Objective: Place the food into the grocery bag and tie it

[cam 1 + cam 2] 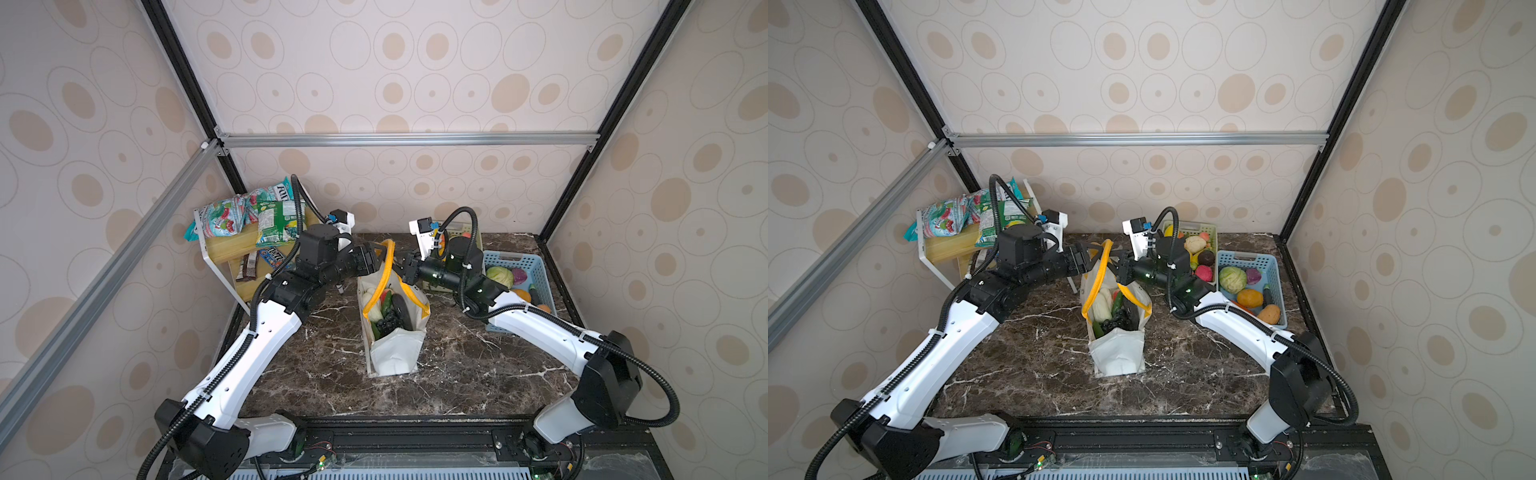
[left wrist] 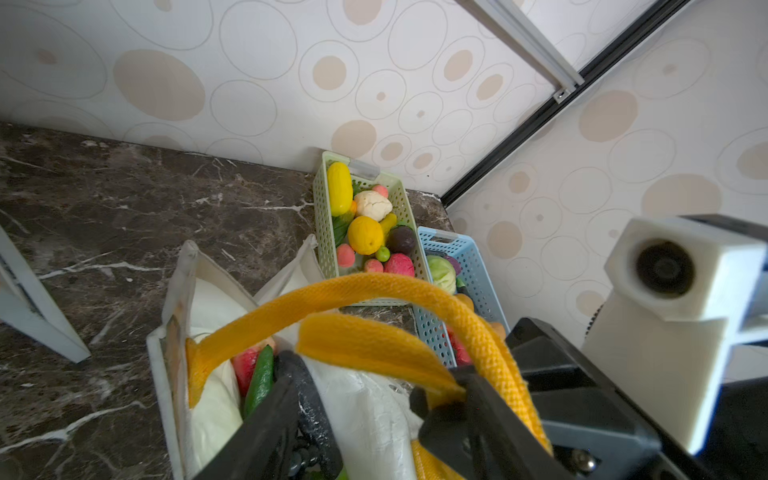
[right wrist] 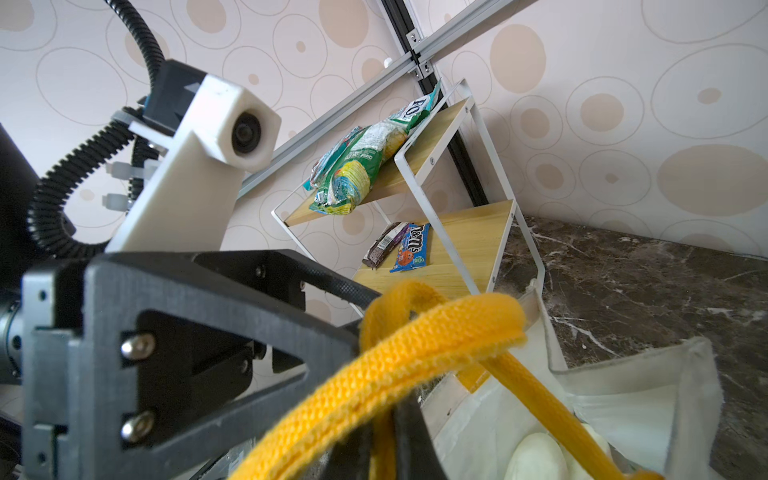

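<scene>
I will next grab the yellow handle strap (image 1: 389, 245) (image 2: 374, 286) at its raised top with my left gripper, beside my right gripper. This will free my right gripper for tying.
The white grocery bag (image 1: 395, 353) (image 1: 1117, 353) stands open mid-table, its yellow handles (image 1: 388, 257) raised at the far end. Food lies inside: a pale cabbage (image 1: 371, 305), a green cucumber (image 1: 385, 302) and dark grapes (image 1: 390, 322). My left gripper (image 1: 380, 259) (image 2: 357, 386) is open over the bag's far end, with a handle strap (image 2: 374, 286) draped against one finger. Facing it closely from the right, my right gripper (image 1: 401, 266) (image 3: 388, 440) is shut on a yellow handle strap (image 3: 415, 353).
A green basket (image 1: 1210, 230) and a blue basket (image 1: 1273, 266) of toy produce stand at the back right, close behind my right arm. A white-framed wooden shelf rack (image 1: 224, 249) with snack packets stands at the back left. Walls enclose the table on three sides.
</scene>
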You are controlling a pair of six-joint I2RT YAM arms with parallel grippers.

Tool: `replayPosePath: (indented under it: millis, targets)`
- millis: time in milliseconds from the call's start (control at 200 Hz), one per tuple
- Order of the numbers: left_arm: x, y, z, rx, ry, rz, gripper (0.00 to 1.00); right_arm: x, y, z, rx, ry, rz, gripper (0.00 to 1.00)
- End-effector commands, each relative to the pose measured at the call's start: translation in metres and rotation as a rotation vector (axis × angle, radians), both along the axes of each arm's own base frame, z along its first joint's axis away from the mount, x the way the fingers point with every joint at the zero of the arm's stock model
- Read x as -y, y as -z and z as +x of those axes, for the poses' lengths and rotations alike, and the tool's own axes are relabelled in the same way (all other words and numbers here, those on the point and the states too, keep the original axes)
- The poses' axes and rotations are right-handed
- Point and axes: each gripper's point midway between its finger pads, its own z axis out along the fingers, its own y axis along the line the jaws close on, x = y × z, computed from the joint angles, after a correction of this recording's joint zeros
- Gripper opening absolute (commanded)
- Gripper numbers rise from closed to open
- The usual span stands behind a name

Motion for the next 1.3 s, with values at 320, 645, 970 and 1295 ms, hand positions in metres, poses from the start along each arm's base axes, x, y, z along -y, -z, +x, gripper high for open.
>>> replayPosePath:
  millis: [320,645,970,1295]
  targets:
    - [0.012,-0.008,0.0,0.005,0.032,-0.12,0.52,-0.018,-0.01,-0.03,0.084,-0.149,0.039,0.11]
    - [0.011,-0.014,-0.003,0.022,0.04,-0.123,0.09,-0.022,-0.003,-0.046,0.091,-0.211,-0.025,0.27]
    - [0.012,-0.025,-0.008,0.039,0.063,-0.149,0.01,0.036,0.017,-0.023,0.025,-0.091,-0.109,0.51]
    - [0.01,-0.032,-0.012,0.05,0.063,-0.15,0.0,0.059,0.034,-0.018,0.051,-0.077,-0.167,0.56]
